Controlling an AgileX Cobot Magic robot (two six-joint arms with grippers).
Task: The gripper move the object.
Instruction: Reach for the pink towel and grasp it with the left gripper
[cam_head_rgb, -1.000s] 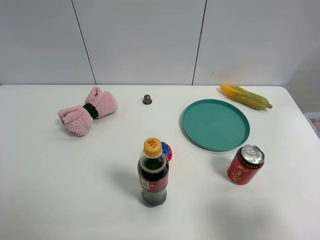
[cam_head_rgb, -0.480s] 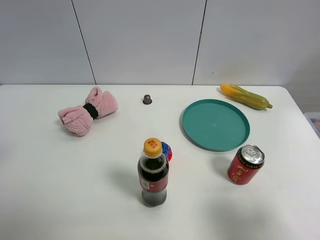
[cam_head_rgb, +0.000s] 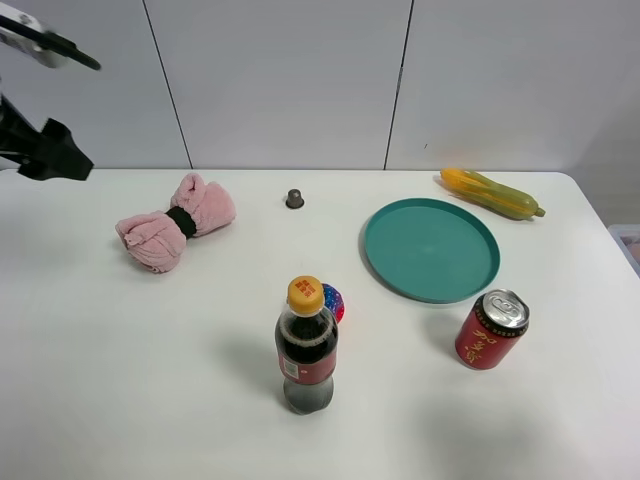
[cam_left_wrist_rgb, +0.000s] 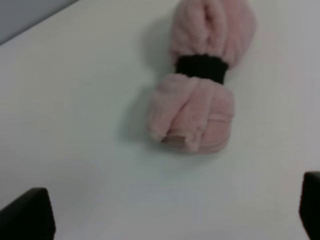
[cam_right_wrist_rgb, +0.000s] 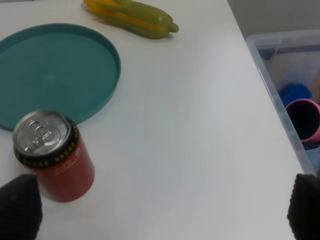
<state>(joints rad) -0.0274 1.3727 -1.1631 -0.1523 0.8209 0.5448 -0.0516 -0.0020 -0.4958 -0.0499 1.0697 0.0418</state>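
My left gripper grabs the pink rolled towel by its black-banded middle (cam_head_rgb: 181, 221) (cam_left_wrist_rgb: 202, 67) next, to move it.
The pink rolled towel (cam_head_rgb: 175, 222) with a black band lies on the white table at the back left. In the left wrist view the towel (cam_left_wrist_rgb: 202, 90) lies ahead of my left gripper (cam_left_wrist_rgb: 170, 215), whose black fingertips (cam_left_wrist_rgb: 30, 215) stand wide apart with nothing between them. In the exterior view my left gripper (cam_head_rgb: 92, 115) hangs open in the air at the far left, above and to the left of the towel. My right gripper (cam_right_wrist_rgb: 162, 210) is open and empty, above the table near the red can (cam_right_wrist_rgb: 54, 155); it is out of the exterior view.
A cola bottle (cam_head_rgb: 306, 350) stands front center with a small pink-blue ball (cam_head_rgb: 333, 300) behind it. A teal plate (cam_head_rgb: 430, 248), a red can (cam_head_rgb: 491, 330), a corn cob (cam_head_rgb: 492, 192) and a small dark cap (cam_head_rgb: 294, 198) are on the table. A clear bin (cam_right_wrist_rgb: 285, 75) stands off the right edge.
My left arm has come into the exterior view at the upper left, near the towel. The objects on the table have not moved.
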